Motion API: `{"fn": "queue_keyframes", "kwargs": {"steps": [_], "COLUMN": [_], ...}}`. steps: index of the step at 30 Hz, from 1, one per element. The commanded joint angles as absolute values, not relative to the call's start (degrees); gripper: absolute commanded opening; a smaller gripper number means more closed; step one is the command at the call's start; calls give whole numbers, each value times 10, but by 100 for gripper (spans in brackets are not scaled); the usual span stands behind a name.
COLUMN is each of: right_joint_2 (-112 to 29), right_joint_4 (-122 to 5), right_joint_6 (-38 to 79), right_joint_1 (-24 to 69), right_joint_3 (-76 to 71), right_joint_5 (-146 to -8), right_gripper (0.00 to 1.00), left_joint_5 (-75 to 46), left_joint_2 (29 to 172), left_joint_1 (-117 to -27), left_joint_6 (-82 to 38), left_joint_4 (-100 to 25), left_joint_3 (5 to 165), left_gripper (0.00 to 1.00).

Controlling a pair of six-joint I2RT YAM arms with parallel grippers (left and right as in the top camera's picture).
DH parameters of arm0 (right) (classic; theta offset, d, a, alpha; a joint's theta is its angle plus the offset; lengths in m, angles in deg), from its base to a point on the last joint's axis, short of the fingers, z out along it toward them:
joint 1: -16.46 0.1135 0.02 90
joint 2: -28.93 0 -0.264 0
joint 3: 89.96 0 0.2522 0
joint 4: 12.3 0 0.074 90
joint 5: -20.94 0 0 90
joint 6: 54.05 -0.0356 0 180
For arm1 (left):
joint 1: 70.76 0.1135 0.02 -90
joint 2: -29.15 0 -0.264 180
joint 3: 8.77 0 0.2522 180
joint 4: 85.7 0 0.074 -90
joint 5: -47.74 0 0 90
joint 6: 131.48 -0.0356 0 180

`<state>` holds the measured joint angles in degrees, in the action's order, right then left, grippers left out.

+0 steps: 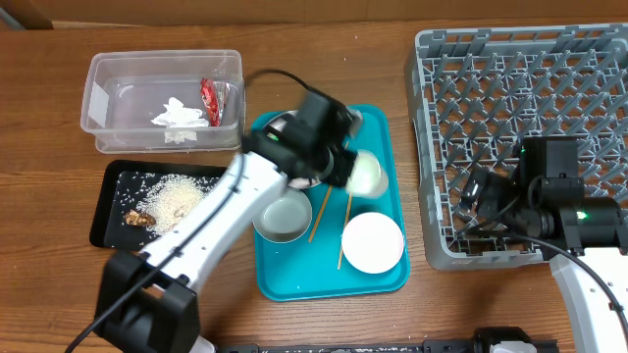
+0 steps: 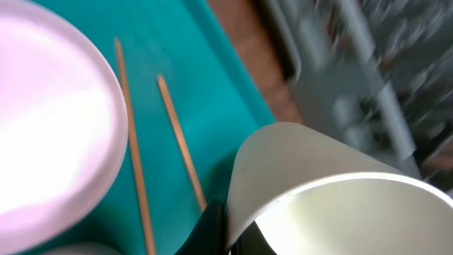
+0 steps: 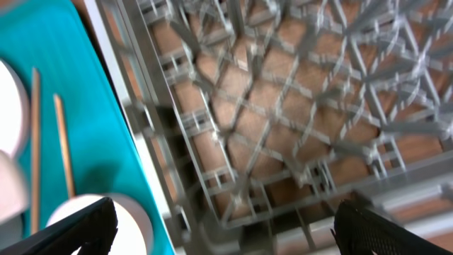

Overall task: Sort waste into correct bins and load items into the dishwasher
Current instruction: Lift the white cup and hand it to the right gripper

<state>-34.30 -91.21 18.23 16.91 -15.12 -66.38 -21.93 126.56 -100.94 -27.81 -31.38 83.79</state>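
Observation:
The white cup should go into place with its opening down in the rack [image 1: 589, 59], so the robot's right gripper should next grab it by its base end [image 1: 379, 182], opposite the cup's held rim.
My left gripper [image 1: 348, 165] [image 2: 228, 237] is shut on the rim of the white cup [image 1: 368, 175] [image 2: 318, 205], which hangs tilted over the teal tray [image 1: 383, 127]. Two wooden chopsticks [image 1: 319, 214] [image 2: 134, 163] lie on that tray between a greyish bowl [image 1: 283, 216] and a white round plate [image 1: 373, 242]. A pinkish round dish [image 2: 49, 120] fills the left of the left wrist view. My right gripper [image 1: 481, 196] [image 3: 230, 234] stands open over the front left corner of the grey dish rack [image 1: 589, 59] [image 3: 283, 106].
A clear tub [image 1: 118, 78] at the back left holds a crumpled white tissue [image 1: 179, 113] and a red wrapper [image 1: 209, 101]. In front of it, a black tray [image 1: 108, 211] carries rice grains [image 1: 177, 194] and a brown scrap [image 1: 139, 219].

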Motion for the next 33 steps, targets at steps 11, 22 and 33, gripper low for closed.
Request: {"fn": "queue_keyframes", "kwargs": {"steps": [11,22,33], "right_joint_2": [-384,-396,-407], "right_joint_4": [-633,-548,-548], "right_joint_6": [292,302,302], "right_joint_1": [168,168,185], "right_joint_3": [-135,-135,-135], "right_joint_5": [-1228,-1374,-1393], "right_gripper": [100,100,100], "left_joint_5": [415,395,380], "left_joint_2": [1292,1292,1292], "left_joint_1": [-858,-865,-899], "left_joint_6": [-147,-148,-146], "left_joint_4": [-543,-542,-547], "left_joint_3": [853,853,853], "left_gripper": [4,4,4]}}
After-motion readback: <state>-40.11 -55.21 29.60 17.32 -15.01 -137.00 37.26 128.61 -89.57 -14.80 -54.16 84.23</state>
